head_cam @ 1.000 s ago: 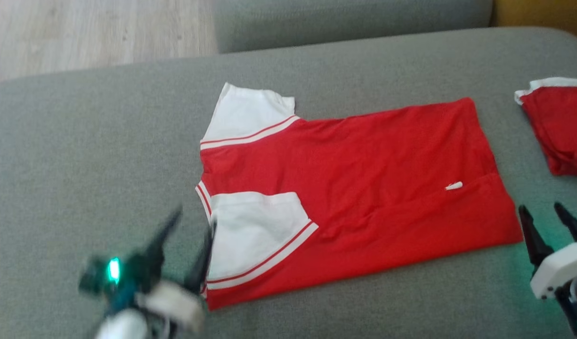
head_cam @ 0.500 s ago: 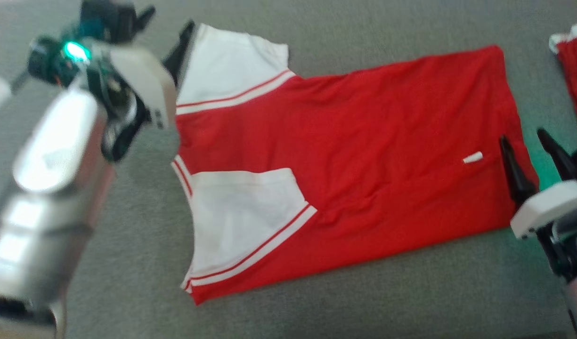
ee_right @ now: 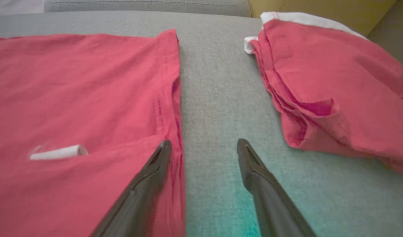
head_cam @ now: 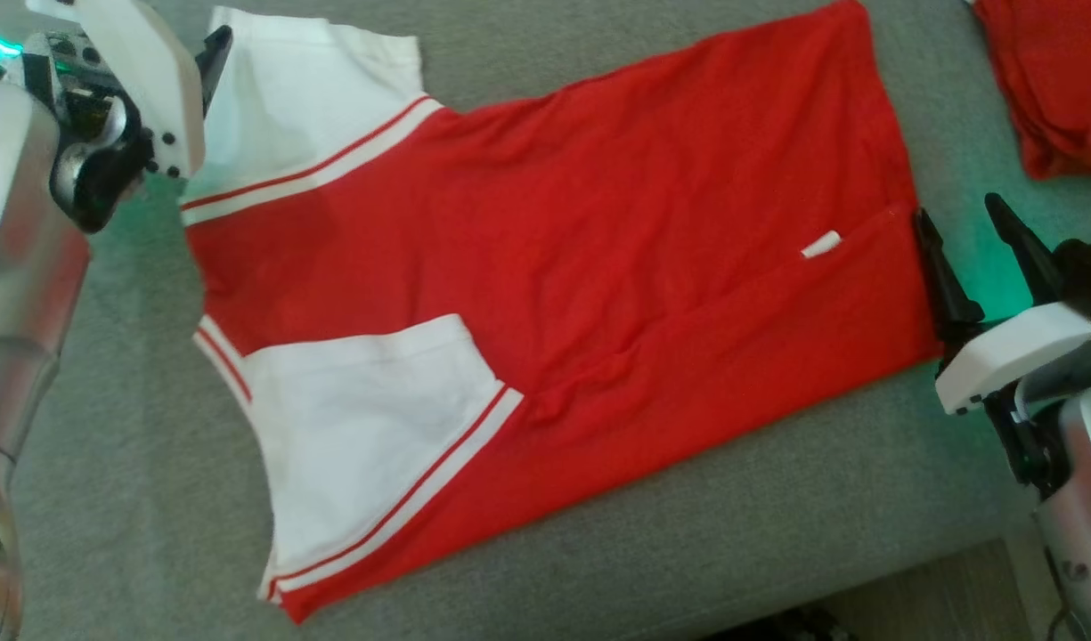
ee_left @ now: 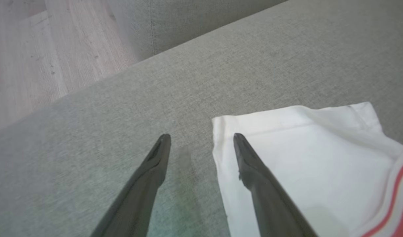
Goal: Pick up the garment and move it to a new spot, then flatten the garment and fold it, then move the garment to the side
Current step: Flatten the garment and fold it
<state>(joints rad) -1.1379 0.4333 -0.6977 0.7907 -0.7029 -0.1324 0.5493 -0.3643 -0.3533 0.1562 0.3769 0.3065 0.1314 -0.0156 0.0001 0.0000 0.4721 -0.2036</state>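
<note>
I will next use my left gripper to pinch the garment (head_cam: 573,267) by the outer corner of its far white sleeve (head_cam: 221,20), because the garment lies flat across the cushion.
The garment (head_cam: 554,249) is a red shirt with white sleeves, lying flat on the grey sofa cushion (head_cam: 687,534). My left gripper (ee_left: 201,136) is open at the far white sleeve (ee_left: 303,158). Its right finger is over the sleeve's corner and its left finger is over bare cushion. In the head view this gripper sits at the upper left, with one dark finger (head_cam: 215,49) showing beside the sleeve. My right gripper (head_cam: 957,209) is open at the shirt's hem edge. In the right wrist view my right gripper (ee_right: 204,142) has its left finger over the red hem of the garment (ee_right: 73,98) and its right finger over cushion.
Another red garment (head_cam: 1053,89) lies bunched on the cushion to the right, close to my right gripper; the right wrist view shows this garment (ee_right: 336,82) too. Wooden floor (ee_left: 23,65) lies beyond the cushion's far-left edge. The cushion's near edge (head_cam: 866,579) runs along the bottom right.
The camera has tilted down and the picture shifted. My left arm has swung from the near sleeve up to the far sleeve. My right gripper has moved in to the hem edge.
</note>
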